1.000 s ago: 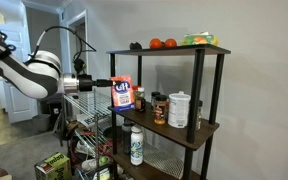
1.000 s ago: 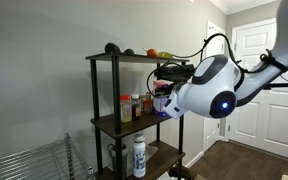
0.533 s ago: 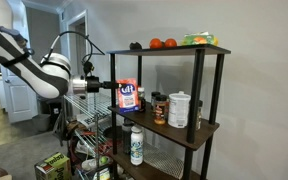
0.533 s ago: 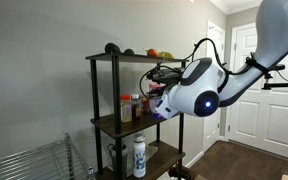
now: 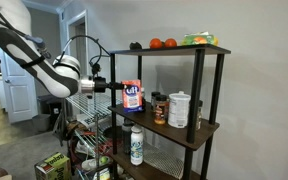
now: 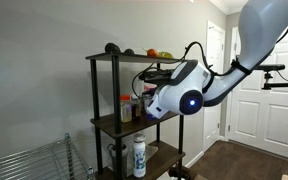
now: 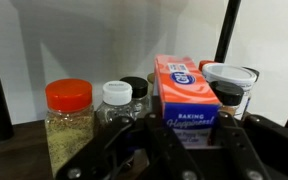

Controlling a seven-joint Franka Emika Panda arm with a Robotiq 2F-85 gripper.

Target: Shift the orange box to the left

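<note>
The orange box is at the board's open end, short of the jars. My gripper needs to keep holding it and move about 6 cm outward and about 2 cm down before letting go, as the box would fall short if I opened now.
The orange box, a red-orange and white carton with a blue logo, is held upright at the open end of the black shelf's middle board. My gripper is shut on it from the side. In the wrist view the box fills the centre and my gripper clamps its upper part, with a dark finger on each flank. I cannot tell if the box's base touches the board. In an exterior view the arm hides the box.
Spice jars stand behind the box: a red-lidded one, a white-lidded one and a black-lidded one. A white canister stands further along. Round orange fruits lie on the top board, a white bottle below. A wire rack stands beside the shelf.
My arm has carried the orange box steadily toward the shelf, from clear of the shelf's end post to over the end of the middle board. The gripper stayed shut on it.
</note>
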